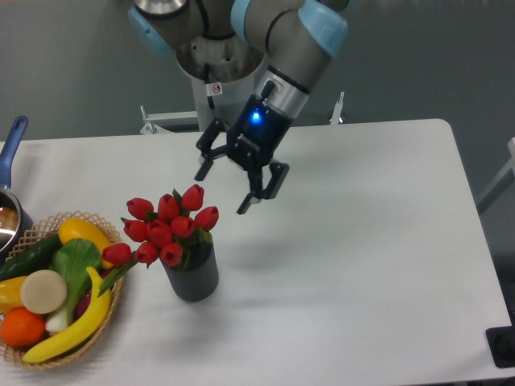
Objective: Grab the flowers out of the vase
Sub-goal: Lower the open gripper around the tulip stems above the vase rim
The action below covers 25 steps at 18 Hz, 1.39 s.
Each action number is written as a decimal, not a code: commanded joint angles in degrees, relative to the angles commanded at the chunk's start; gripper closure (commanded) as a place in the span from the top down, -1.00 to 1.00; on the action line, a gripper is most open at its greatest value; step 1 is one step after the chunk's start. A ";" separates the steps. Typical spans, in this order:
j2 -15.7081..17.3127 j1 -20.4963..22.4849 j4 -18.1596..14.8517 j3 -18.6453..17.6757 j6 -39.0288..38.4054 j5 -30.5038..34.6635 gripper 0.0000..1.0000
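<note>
I should next grab the green stems of the flowers with my gripper, just below the red buds, to lift the flowers (167, 227) out of the dark grey vase (191, 274).
The flowers (167, 227), a bunch of red tulip buds with green stems, stand in the small dark grey ribbed vase (191, 274) on the white table, left of centre. My gripper (221, 191) hangs above and just right of the buds, tilted down to the left. Its two black fingers are spread apart and hold nothing. It is apart from the flowers.
A woven basket (109, 318) at the front left holds a banana, an orange, a cucumber and leafy greens, close to the vase's left side. A pot with a blue handle (11, 145) sits at the left edge. The arm's base stands behind the table.
</note>
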 joint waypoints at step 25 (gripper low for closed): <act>-10.64 -5.63 5.54 5.54 0.09 -2.02 0.39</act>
